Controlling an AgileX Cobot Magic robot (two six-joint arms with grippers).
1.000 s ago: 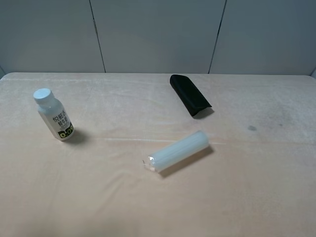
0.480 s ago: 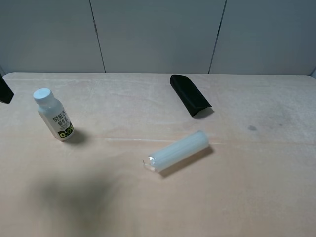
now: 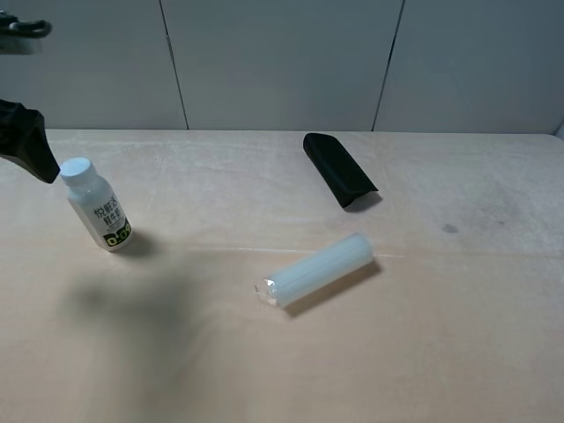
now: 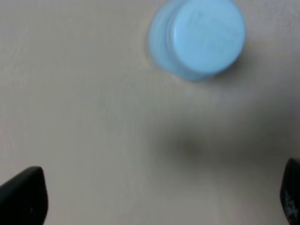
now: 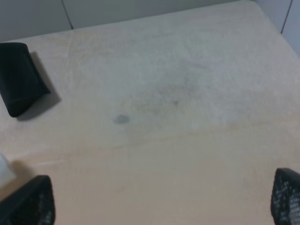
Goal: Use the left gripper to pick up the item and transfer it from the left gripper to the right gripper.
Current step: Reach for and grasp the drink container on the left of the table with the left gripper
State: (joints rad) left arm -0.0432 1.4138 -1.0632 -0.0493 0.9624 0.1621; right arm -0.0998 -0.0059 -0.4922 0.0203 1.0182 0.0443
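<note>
I will grab the white bottle by its cap end (image 3: 79, 175) with my left gripper next, so the bottle's base (image 3: 116, 239) stays free for my right gripper.
The small white bottle (image 3: 95, 204) with a light blue cap stands upright on the left of the table, dark characters on its side. My left gripper (image 3: 28, 145) hangs at the far left, just beside and above the cap, only partly in frame. In the left wrist view the cap (image 4: 199, 37) shows from above, blurred, beyond the open left gripper (image 4: 154, 201), whose fingertips (image 4: 21, 197) are set wide apart and empty. My right gripper (image 5: 157, 201) is open and empty over the right side of the table. It is out of the exterior high view.
A black flat case (image 3: 339, 169) lies at the back centre and also shows in the right wrist view (image 5: 18, 77). A translucent pale cylinder (image 3: 317, 269) lies on its side in the middle. The beige table (image 3: 441, 335) ends at a grey wall behind.
My left gripper has come in from the left edge and moved right, towards the bottle's cap. Its shadow has spread on the table below the bottle. The objects have not moved.
</note>
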